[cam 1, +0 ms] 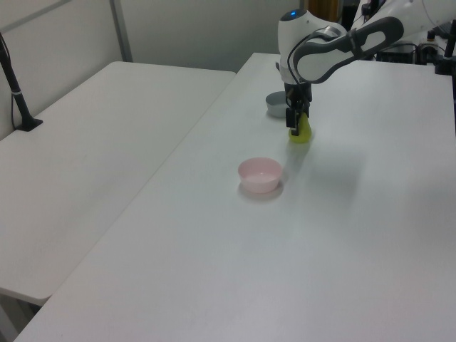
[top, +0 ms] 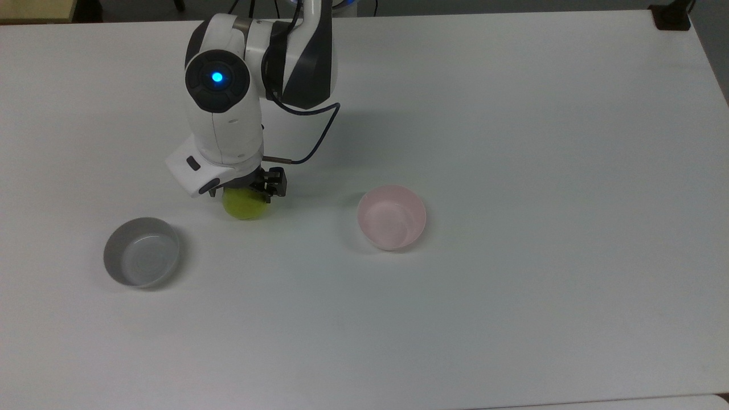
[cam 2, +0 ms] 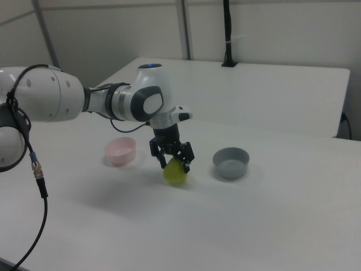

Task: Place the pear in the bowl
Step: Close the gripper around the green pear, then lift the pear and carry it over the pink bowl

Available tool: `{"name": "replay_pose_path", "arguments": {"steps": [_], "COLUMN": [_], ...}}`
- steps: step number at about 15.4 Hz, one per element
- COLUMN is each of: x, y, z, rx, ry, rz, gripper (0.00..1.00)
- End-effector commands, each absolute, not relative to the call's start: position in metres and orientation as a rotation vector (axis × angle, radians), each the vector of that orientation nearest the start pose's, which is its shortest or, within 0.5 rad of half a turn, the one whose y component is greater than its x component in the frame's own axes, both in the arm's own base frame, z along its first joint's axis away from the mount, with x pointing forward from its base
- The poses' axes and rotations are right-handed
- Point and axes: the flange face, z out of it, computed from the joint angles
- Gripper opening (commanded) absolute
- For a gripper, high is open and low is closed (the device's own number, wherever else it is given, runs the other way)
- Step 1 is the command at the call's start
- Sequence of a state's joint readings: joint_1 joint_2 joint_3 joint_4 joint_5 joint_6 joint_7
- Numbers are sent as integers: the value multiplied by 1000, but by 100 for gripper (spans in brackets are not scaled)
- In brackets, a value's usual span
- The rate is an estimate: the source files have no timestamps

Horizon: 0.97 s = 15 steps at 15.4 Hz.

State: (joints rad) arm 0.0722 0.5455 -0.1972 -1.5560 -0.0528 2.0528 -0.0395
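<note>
I need to grab the pear by its narrower upper half (cam 1: pixel 304 122) next, so that I can set it upright in the pink bowl (cam 1: pixel 260 174).
The yellow-green pear (top: pixel 246 208) stands on the white table, with its top and stem covered by my gripper (top: pixel 246 193). In the right view the gripper (cam 2: pixel 174 164) is lowered over the pear (cam 2: pixel 176 174), its black fingers spread on either side of the upper half, open. I cannot tell whether the pads touch the fruit. The pale pink bowl (top: pixel 392 217) is empty and sits apart, toward the top view's right of the pear. In the left view the bowl (cam 1: pixel 260 174) lies nearer the camera than the pear (cam 1: pixel 303 135).
A grey bowl (top: pixel 141 251) of similar size sits at the top view's lower left of the pear, also empty. The white table (top: pixel 512 142) stretches wide to the top view's right. A second table (cam 1: pixel 85 164) adjoins in the left view.
</note>
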Motion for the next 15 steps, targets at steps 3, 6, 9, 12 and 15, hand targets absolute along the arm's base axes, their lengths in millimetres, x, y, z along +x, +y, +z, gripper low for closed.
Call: {"name": "replay_pose_path", "arguments": {"steps": [3,6,9,12,15], "x": [689,690,687,678,676], "y": [-68,-67,-73,-73,-78], "z": [324,330,366,406,448], "rx": [-3312,-3302,-3297,-3284,-3264], "ry": [-17,14,31,50,89], "rz": [93,80,15,9,-42], "gripper": [68,36,35,35,35]}}
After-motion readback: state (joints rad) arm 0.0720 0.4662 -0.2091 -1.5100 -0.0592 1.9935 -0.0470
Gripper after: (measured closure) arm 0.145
